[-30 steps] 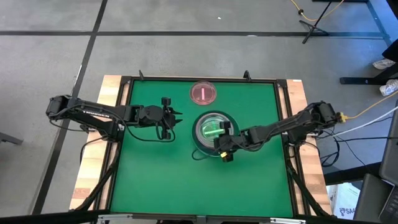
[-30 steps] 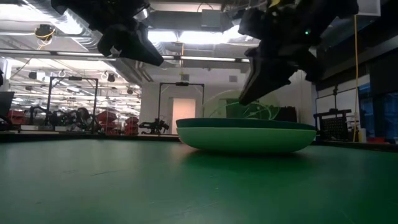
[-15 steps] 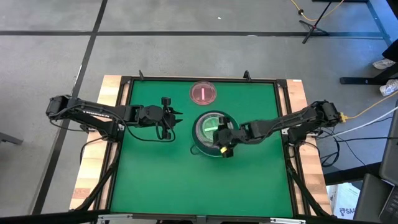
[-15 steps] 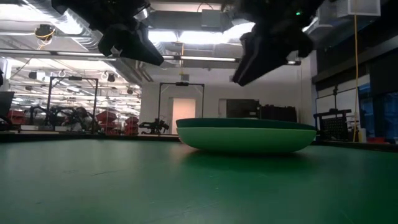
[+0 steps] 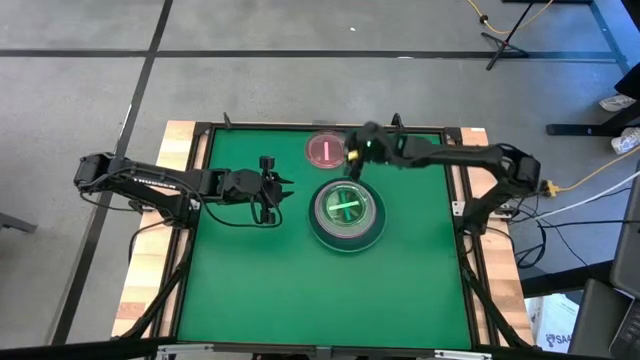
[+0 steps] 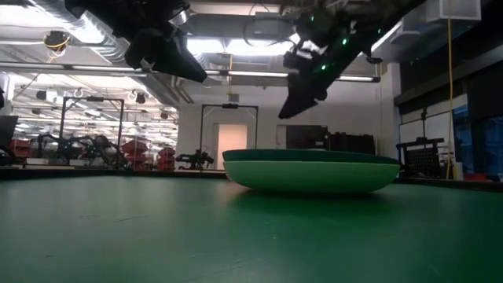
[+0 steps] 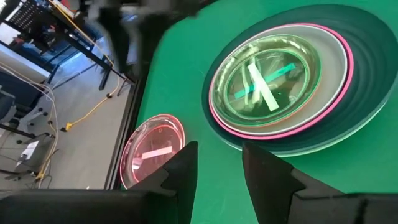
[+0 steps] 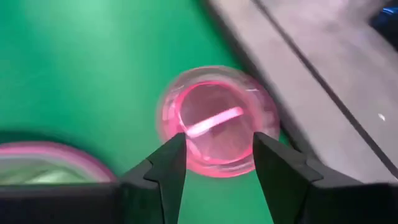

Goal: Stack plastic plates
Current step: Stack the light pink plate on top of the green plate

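Note:
Next, my right gripper grabs the small translucent pink plate by its rim, to set that plate on the stack.
A stack of plastic plates (image 5: 346, 212) stands mid-table. A large dark green one is at the bottom, a pink rim shows above it, and a small translucent green plate (image 7: 267, 78) with bar marks lies on top. A small translucent pink plate (image 5: 326, 150) lies flat near the table's far edge. My right gripper (image 8: 219, 140) hovers open above the pink plate's (image 8: 217, 118) right side and touches nothing; the high view shows it (image 5: 355, 152) beside that plate. My left gripper (image 7: 219, 152) waits open in the air, left of the stack (image 5: 283, 193).
The green mat (image 5: 250, 290) is bordered by a dark frame (image 5: 455, 210), with wooden edges outside it. The near half of the mat holds no objects. In the low view the stack (image 6: 310, 171) sits low, with both arms (image 6: 169, 55) (image 6: 306, 86) high above the mat.
My right gripper has let go of the small translucent green plate, which was tilted at the stack's near side and now lies flat on top. The gripper then rose and swung quickly toward the table's far edge, ending over the pink plate.

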{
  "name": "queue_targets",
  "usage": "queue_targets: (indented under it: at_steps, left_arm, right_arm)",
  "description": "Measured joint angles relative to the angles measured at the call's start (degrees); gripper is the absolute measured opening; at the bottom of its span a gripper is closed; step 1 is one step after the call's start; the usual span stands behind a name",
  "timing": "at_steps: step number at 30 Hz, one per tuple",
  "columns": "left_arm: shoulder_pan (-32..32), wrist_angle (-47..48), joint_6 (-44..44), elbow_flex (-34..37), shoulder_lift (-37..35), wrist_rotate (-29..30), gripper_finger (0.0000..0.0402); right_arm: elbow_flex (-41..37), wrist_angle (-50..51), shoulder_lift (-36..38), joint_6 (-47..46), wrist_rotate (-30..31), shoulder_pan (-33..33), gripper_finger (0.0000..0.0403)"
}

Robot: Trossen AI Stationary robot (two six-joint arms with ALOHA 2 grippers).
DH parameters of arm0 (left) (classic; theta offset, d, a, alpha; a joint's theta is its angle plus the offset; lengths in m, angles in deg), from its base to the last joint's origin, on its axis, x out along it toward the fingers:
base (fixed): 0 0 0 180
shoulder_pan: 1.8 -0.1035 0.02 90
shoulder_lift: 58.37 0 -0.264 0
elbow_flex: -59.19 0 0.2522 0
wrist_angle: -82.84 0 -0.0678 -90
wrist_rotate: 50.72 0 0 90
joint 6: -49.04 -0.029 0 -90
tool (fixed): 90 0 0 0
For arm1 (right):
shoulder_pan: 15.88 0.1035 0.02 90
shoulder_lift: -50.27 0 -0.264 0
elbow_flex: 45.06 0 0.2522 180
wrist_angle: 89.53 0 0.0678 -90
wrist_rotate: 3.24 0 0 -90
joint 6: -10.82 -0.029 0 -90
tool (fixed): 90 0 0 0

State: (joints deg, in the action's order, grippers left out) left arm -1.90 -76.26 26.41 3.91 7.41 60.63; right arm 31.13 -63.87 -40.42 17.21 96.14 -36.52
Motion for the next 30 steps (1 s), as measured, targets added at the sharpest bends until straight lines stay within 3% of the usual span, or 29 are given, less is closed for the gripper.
queue_targets:
  at_steps: [4,13,23,30]
  left_arm:
    - [0.0,-0.4,0.0,0.0,0.0,0.0,0.0121]
    - [0.0,-0.7,0.0,0.0,0.0,0.0,0.0121]
    - [-0.2,-0.7,0.0,0.0,0.0,-0.3,0.0121]
    - [-1.1,-0.7,0.2,0.0,0.0,-2.9,0.0121]
  right_arm:
    - [0.0,-4.3,-3.6,-4.3,-1.0,-5.6,0.0174]
    - [5.5,-3.8,-15.8,-15.3,-12.8,-15.3,0.0174]
    - [17.3,7.2,-26.8,-16.5,-14.5,-17.0,0.0174]
    - [18.1,8.7,-28.6,-16.4,-15.4,-17.0,0.0174]
